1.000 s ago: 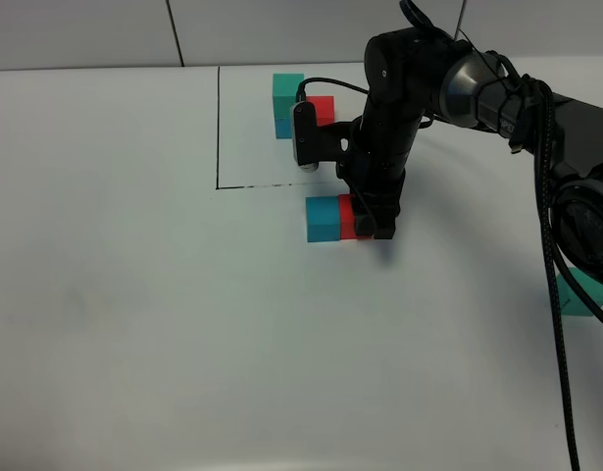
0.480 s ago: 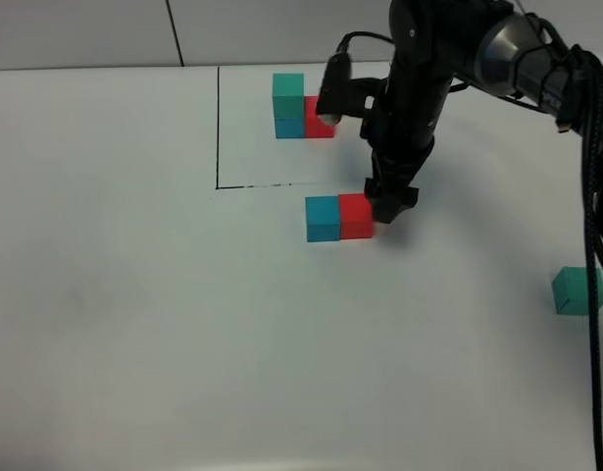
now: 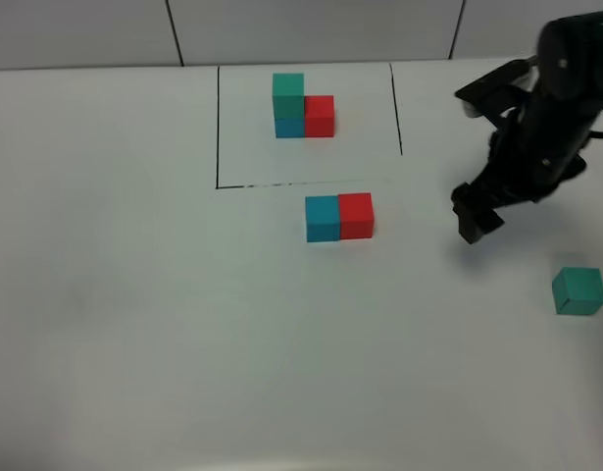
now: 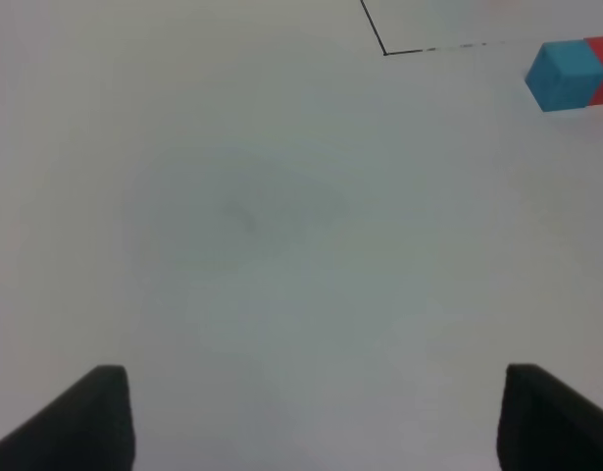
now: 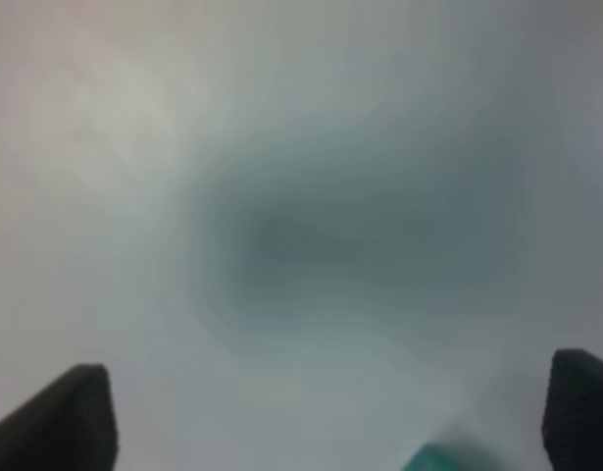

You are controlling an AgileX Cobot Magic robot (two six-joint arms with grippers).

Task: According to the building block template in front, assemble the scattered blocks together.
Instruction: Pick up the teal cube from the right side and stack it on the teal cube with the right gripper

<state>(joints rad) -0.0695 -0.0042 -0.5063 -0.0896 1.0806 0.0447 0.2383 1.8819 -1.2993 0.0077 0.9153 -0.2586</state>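
Observation:
My right gripper grabs the lone green cube by its body (image 3: 578, 291) next, to stack it on the blue cube (image 3: 322, 218).
The building block template (image 3: 301, 106), green on blue with red beside, sits inside a black drawn outline (image 3: 218, 128) at the back. Just in front of the outline, a blue cube (image 3: 322, 218) and a red cube (image 3: 356, 215) stand side by side, touching. A green cube (image 3: 578, 290) lies alone at the far right. My right gripper (image 3: 475, 218) hangs open between the red cube and the green cube, holding nothing. Its wrist view is blurred, with a green patch (image 5: 446, 458) at the edge. My left gripper (image 4: 316, 422) is open over bare table, with the blue cube (image 4: 566, 75) far off.
The white table (image 3: 134, 294) runs wide to the left and front. A tiled wall (image 3: 85, 29) stands behind it. The right arm's black body (image 3: 561, 88) reaches in from the upper right.
My right gripper has opened and let go of the red cube beside the blue one. It then lifted and swung right toward the green cube. The left gripper has not moved.

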